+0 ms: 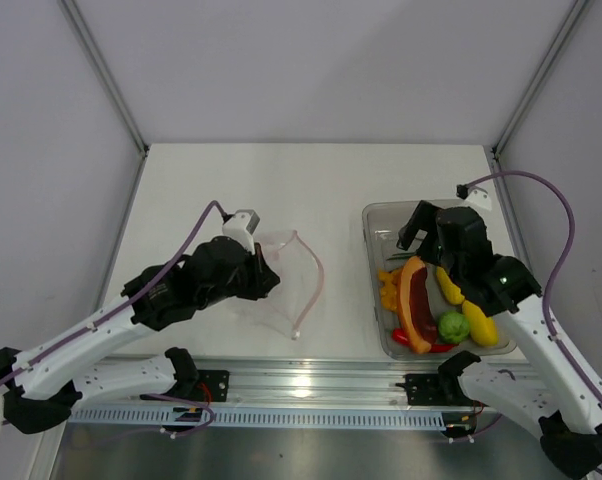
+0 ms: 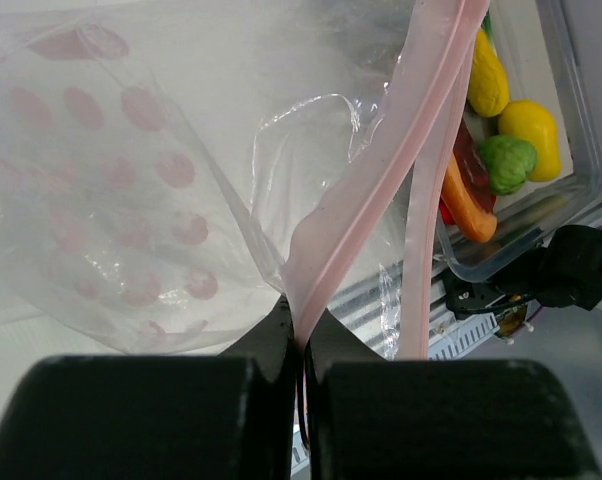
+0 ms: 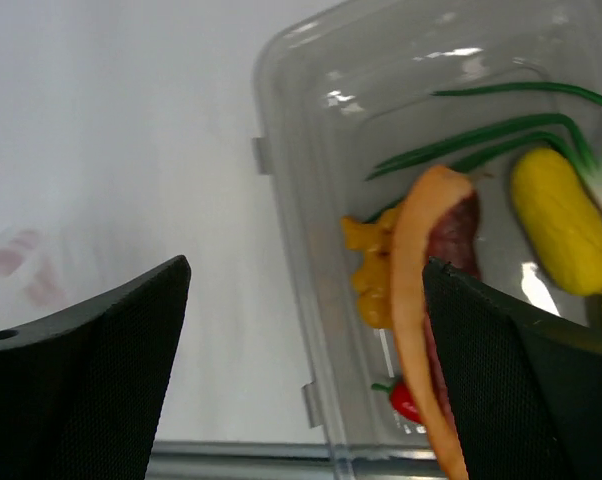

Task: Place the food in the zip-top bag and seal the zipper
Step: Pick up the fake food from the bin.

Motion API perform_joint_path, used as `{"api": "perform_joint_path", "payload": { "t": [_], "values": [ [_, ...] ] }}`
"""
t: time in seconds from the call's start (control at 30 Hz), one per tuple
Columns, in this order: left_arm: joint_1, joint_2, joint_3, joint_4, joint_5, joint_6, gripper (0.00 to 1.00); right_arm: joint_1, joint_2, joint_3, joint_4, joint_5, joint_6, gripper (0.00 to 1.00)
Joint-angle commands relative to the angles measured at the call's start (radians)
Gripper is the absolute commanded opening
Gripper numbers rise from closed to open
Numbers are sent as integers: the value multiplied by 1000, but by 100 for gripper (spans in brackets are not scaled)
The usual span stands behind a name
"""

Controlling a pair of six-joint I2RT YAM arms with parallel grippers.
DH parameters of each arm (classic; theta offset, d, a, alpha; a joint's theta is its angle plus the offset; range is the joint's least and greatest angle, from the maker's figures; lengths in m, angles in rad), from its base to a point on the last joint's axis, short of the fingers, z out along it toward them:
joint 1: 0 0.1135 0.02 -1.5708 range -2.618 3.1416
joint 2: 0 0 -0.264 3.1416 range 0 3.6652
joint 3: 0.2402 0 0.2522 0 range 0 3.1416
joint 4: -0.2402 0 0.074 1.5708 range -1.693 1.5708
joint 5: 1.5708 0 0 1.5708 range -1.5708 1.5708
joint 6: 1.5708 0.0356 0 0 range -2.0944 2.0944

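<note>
My right gripper grabs the reddish-brown curved piece across its far end [image 1: 414, 272] [image 3: 440, 207] next, so its length stays free to enter the bag's opening.
The clear zip-top bag [image 1: 286, 275] with pink spots lies left of centre, its mouth facing right. My left gripper [image 1: 259, 272] is shut on its pink zipper strip [image 2: 376, 190], pinched between the fingertips [image 2: 281, 335]. The food sits in a rigid clear bin [image 1: 373, 225]: a reddish-brown curved piece [image 1: 417, 300], orange chunks [image 1: 388, 290], yellow fruits [image 1: 479, 322], a green round fruit [image 1: 453, 326], a red chili [image 1: 406, 340] and green stalks [image 3: 501, 130]. My right gripper [image 1: 426, 240] is open and empty, high above the bin's far part.
The bin's left rim [image 3: 291, 290] runs well below my right fingers. A metal rail [image 1: 311, 385] runs along the table's near edge. Frame posts stand at the back corners. The right arm's base [image 2: 571, 275] shows in the left wrist view.
</note>
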Motion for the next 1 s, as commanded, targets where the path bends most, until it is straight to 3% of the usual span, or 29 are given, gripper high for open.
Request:
{"api": "perform_joint_path", "payload": {
  "t": [0.0, 0.13, 0.23, 0.57, 0.97],
  "values": [
    [6, -41, -16, 49, 24, 29, 1, -139, 31, -73, -11, -60, -15, 99],
    [6, -62, -40, 55, 22, 18, 1, -340, 118, -168, 84, -160, -48, 99],
    [6, -72, -48, 57, 24, 10, 1, -404, 211, -204, 135, -218, -62, 99],
    [6, -79, -67, 72, 58, 7, 0, -452, 399, -234, 237, -269, -86, 99],
    [6, -92, -71, 81, 68, 0, 1, -454, 514, -299, 343, -341, -149, 99]
  ]
}}
